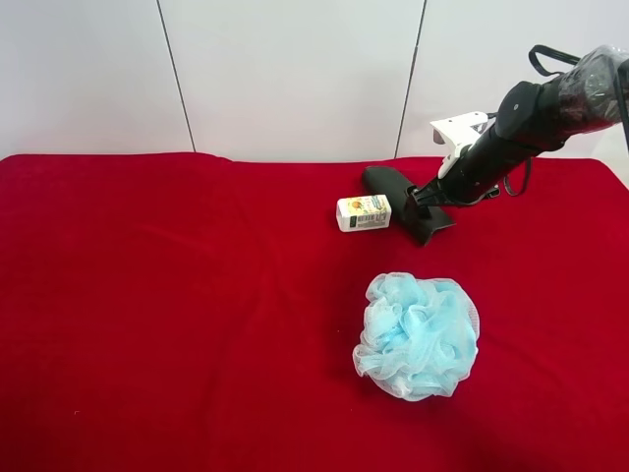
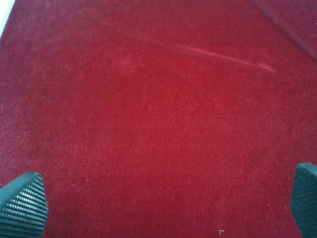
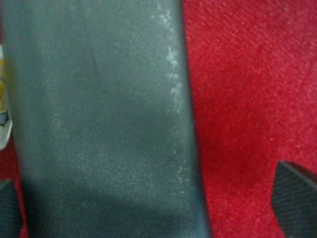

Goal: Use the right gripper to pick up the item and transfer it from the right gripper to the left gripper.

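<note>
My right gripper takes hold of the case by its flat-ended half (image 1: 420, 221) next, which leaves the case's rounded end (image 1: 383, 179) free for my left gripper.
The item, a long dark blackish-green case (image 1: 385, 182), lies flat on the red cloth at the back right. It fills most of the right wrist view (image 3: 99, 124). My right gripper (image 1: 429, 200), on the plastic-wrapped arm with the white bracket, is down over the case's nearer half. In the right wrist view the right gripper (image 3: 151, 206) is open, with one fingertip (image 3: 297, 198) wide of the case and the other at its opposite edge. My left gripper (image 2: 163, 203) is open and empty over bare red cloth. It does not show in the exterior high view.
A small white printed box (image 1: 364, 212) lies right beside the case, and its edge shows in the right wrist view (image 3: 4, 114). A pale blue mesh bath puff (image 1: 418, 334) sits nearer the front. Red cloth (image 1: 147, 315) covers the table below a white wall.
</note>
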`<state>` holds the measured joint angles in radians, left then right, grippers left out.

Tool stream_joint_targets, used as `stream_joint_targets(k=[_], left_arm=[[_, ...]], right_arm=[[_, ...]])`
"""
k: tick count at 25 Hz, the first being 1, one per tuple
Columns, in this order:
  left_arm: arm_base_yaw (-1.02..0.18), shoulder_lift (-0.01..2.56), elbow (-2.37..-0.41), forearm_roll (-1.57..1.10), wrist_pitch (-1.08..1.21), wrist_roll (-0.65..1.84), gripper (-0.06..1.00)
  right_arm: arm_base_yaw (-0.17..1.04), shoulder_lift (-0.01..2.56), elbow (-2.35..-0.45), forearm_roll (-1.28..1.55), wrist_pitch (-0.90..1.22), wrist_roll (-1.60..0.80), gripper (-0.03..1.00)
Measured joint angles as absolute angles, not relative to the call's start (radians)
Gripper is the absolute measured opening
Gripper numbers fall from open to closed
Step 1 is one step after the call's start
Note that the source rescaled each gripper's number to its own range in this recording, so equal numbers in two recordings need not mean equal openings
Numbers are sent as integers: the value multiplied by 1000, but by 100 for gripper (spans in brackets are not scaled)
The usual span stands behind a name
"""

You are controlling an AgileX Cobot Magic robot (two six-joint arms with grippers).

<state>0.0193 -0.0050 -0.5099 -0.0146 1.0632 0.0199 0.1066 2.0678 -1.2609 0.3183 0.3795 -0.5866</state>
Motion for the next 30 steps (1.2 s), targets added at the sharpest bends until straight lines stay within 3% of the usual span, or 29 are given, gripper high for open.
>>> stream_joint_targets(k=[14, 17, 22, 30], left_arm=[[19, -5, -510, -15, 1063, 20, 98], [19, -5, -510, -15, 1063, 20, 98], [19, -5, -510, -15, 1063, 20, 98], [19, -5, -510, -15, 1063, 20, 98]], right_arm=[[107, 2113, -1262, 378, 356, -590, 99], [107, 2113, -1262, 381, 352, -590, 81], [107, 2113, -1262, 388, 309, -590, 15], [107, 2113, -1262, 389, 300, -590, 12]])
